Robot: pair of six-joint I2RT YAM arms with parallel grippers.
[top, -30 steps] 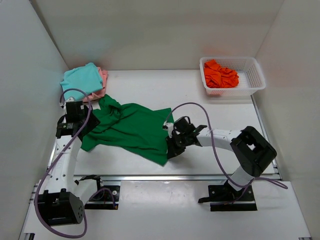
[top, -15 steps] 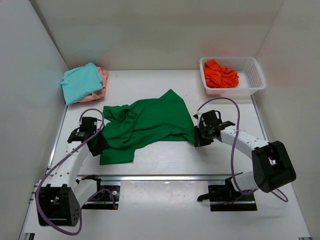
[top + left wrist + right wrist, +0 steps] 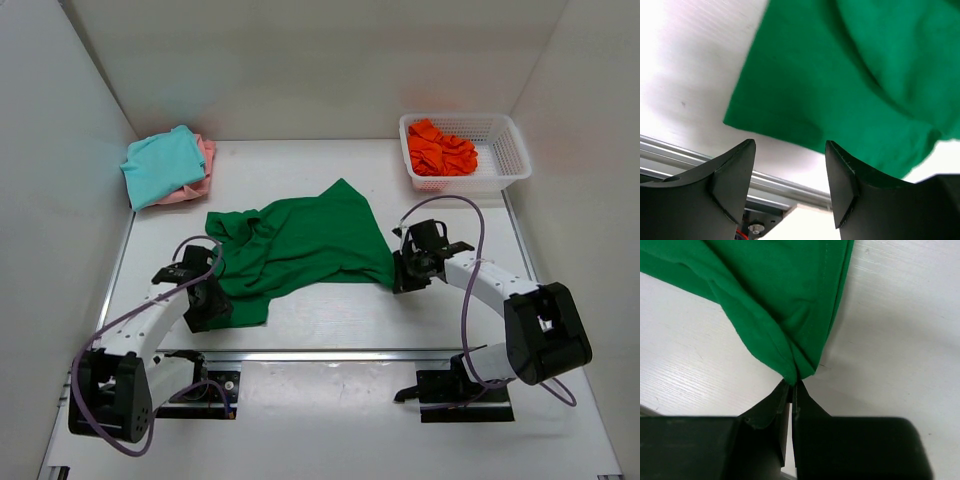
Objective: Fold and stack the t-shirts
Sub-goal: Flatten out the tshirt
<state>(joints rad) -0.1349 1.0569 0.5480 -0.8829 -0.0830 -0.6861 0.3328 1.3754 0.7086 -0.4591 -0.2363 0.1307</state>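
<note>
My left gripper is to grab the dark green t-shirt's front edge point(image 3: 217, 324) point(image 3: 781, 135) next, near its corner and opposite my right gripper. Then the t-shirt can be spread out for folding.
The dark green t-shirt point(image 3: 295, 245) lies rumpled across the middle of the table. My right gripper point(image 3: 398, 280) is shut on its right corner point(image 3: 796, 371), pinching the cloth between the fingertips. My left gripper point(image 3: 212, 312) is open and empty at the shirt's front left corner; in the left wrist view the green cloth point(image 3: 840, 85) lies just beyond the spread fingers point(image 3: 735, 170). The teal t-shirt point(image 3: 163, 162) lies on the pale pink t-shirt point(image 3: 203, 165) at the far left. The bright orange t-shirt point(image 3: 440, 148) is bunched in the basket.
The white mesh basket point(image 3: 510, 150) stands at the far right corner. A metal rail point(image 3: 350, 355) runs along the table's front edge, just below my left gripper. White walls close in the left, back and right sides.
My left gripper has let go of the shirt's left edge and moved forward and right to the front left corner. The right gripper keeps its hold and has moved to the right.
</note>
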